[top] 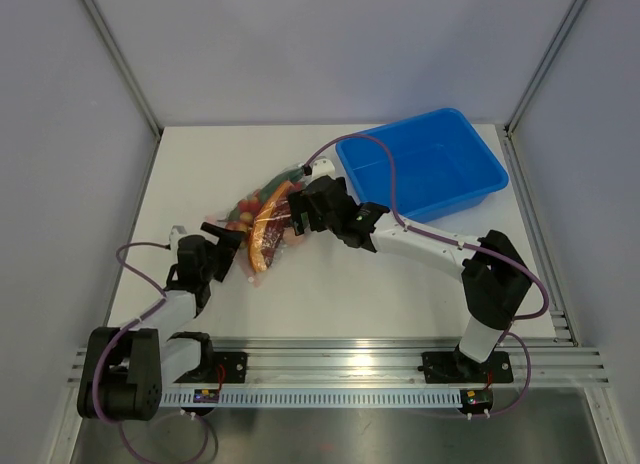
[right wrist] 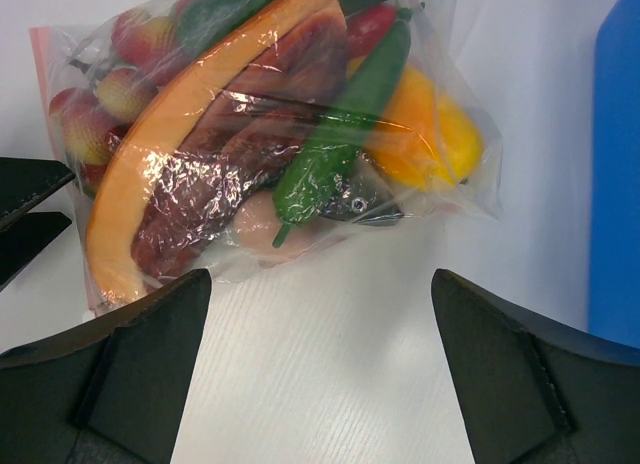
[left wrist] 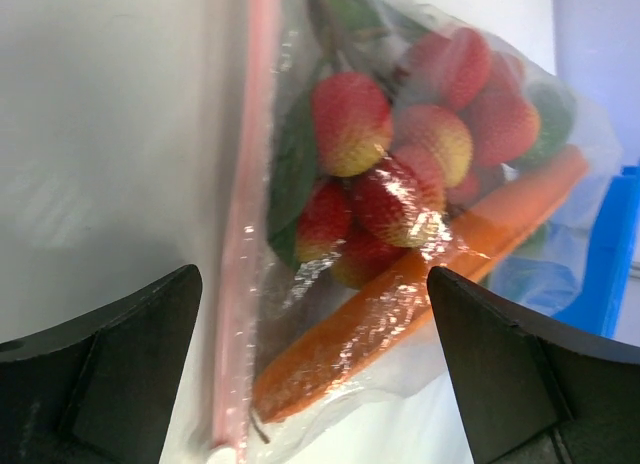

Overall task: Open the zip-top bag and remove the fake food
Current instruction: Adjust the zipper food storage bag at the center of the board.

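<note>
My left gripper's fingers only just reach the bag's edge, so closing now would miss; it should move about 4 cm outward and about 1 cm to the right first, then close on the bag's zip.
The zip-top bag (top: 262, 220) lies shut on the white table, packed with fake food. In the left wrist view its pinkish zip strip (left wrist: 243, 244) runs up the frame, with red fruits (left wrist: 385, 154) and an orange wedge (left wrist: 420, 284) behind the plastic. My left gripper (left wrist: 315, 384) is open, its jaws on either side of the bag's zip corner without touching it. The right wrist view shows a green chili (right wrist: 335, 154), a yellow fruit (right wrist: 430, 134) and a grey fish (right wrist: 368, 206) inside the bag (right wrist: 250, 44). My right gripper (right wrist: 320, 374) stands open over bare table just short of the bag's bottom edge.
A blue rectangular bin (top: 425, 169) stands at the back right, close behind the right arm. From above, the left gripper (top: 228, 236) and right gripper (top: 298, 212) flank the bag. The left gripper's fingers (right wrist: 25, 214) show at the right wrist view's left edge.
</note>
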`<state>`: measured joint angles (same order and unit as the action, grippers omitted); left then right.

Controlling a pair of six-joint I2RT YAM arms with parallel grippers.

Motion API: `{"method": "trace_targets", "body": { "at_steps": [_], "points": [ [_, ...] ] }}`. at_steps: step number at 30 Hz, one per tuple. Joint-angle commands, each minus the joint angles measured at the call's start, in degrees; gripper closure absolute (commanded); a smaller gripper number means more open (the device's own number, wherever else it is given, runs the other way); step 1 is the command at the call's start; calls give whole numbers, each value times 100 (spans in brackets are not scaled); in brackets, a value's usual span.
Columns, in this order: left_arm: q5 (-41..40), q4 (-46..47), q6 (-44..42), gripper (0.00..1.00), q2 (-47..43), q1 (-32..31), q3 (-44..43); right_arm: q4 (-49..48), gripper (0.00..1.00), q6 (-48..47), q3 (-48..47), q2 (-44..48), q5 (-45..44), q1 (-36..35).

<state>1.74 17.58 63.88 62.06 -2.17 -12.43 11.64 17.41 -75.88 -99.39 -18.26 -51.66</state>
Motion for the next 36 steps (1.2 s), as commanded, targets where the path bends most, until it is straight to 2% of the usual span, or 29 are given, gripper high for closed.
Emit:
{"method": "trace_targets", "body": {
  "at_steps": [1,4,6,10,13,16,19,22,26,30,31,33,34,36],
  "points": [
    [-681,-518,-24,1,-308,33,-225,-232,0,52,20,280,95,-46],
    [-780,-265,-59,1,-520,33,-24,-224,1,61,20,263,138,-46],
    [-649,402,-112,1,-389,42,126,-232,0,61,12,254,147,-46],
    [-307,930,-183,1,102,77,118,-232,1,78,29,263,174,-46],
    [-209,870,-156,1,332,173,12,-232,0,70,38,280,183,-55],
    [-401,282,-165,1,333,200,-172,-250,1,78,64,307,191,-55],
    [-402,552,-218,1,377,209,-85,-259,1,78,64,307,226,-37],
    [-210,1393,-192,2,648,209,38,-259,0,87,73,307,244,-46],
    [432,2309,-122,6,1263,419,91,-285,1,78,82,315,279,-46],
    [906,3407,81,12,2096,542,232,-285,1,79,108,316,332,-55],
    [1142,3653,133,22,2230,560,249,-285,0,87,99,324,349,-46],
    [1363,4383,256,35,2529,656,293,-311,0,87,117,324,341,-55],
    [1530,4777,300,46,2800,692,311,-311,1,79,117,333,358,-46],
    [1663,5165,449,58,3030,762,346,-311,1,78,117,315,358,-55]
  ]
}}
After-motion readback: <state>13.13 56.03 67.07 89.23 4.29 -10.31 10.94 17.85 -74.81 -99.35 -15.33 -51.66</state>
